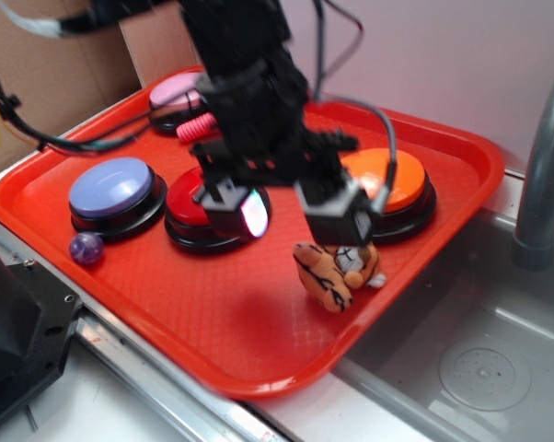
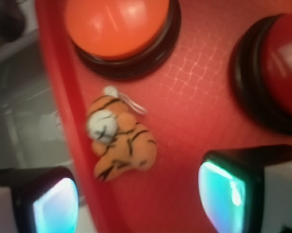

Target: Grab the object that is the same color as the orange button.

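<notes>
Both fingers hang above the red tray (image 1: 231,322), so it is too early to close on the orange plush tiger. My gripper lowers toward the tiger's striped body (image 1: 326,277) first.
A small orange plush tiger (image 1: 335,273) with dark stripes and a white muzzle lies on the red tray (image 1: 231,322) near its right front edge. It also shows in the wrist view (image 2: 118,141). The orange dome button (image 1: 394,181) on a black base stands just behind it, also in the wrist view (image 2: 118,26). My gripper (image 1: 291,207) hangs above the tray, open and empty, with the tiger just below its right finger. In the wrist view the gripper (image 2: 141,194) has its two pads wide apart, and the tiger lies ahead of the gap, toward the left pad.
A red dome button (image 1: 201,207) stands under the gripper's left finger, a lilac button (image 1: 113,191) to its left, and a pink button (image 1: 178,97) at the back. A small purple ball (image 1: 86,247) lies front left. A steel sink (image 1: 484,368) and grey faucet (image 1: 542,175) are on the right.
</notes>
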Robot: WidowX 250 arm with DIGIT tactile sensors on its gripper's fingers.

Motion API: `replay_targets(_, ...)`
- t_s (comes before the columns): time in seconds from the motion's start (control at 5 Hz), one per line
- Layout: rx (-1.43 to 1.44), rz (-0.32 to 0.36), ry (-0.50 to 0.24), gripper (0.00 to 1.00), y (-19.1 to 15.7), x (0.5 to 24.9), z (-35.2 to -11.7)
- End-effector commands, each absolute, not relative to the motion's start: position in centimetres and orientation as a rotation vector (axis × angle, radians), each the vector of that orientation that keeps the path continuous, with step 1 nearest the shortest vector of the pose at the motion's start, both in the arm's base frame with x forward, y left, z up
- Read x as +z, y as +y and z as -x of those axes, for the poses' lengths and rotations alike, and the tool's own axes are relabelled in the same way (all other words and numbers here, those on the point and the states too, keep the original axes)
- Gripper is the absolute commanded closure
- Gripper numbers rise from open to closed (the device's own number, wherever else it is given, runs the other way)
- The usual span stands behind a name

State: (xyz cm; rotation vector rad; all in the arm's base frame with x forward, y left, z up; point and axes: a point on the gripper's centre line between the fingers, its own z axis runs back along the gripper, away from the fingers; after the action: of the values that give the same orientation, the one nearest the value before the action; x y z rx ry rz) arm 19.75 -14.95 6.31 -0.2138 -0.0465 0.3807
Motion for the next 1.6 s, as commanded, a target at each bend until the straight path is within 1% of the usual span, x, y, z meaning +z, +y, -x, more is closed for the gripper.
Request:
replay_targets(0.0,0.373,0.283,-0.092,0.0,-16.1,3.3,-20.7)
replay_targets(0.2,0.394,0.289,-0.13,0.02,-15.8,3.0,-20.8)
replay_targets(0.4,0.403,0.286,-0.143,1.0,-15.5,3.0,-20.8)
replay_targets(0.6,0.39,0.291,-0.152,1.0,-15.4,3.0,-20.7)
replay_targets(0.8,0.351,0.269,-0.165,1.0,-14.9,4.4,-20.8)
replay_targets(1.0,0.276,0.204,-0.17,1.0,-13.0,7.6,-20.9)
replay_targets(1.2,0.245,0.158,-0.169,1.0,-10.8,11.1,-20.7)
replay_targets(1.4,0.247,0.122,-0.13,1.0,-6.8,14.5,-20.6)
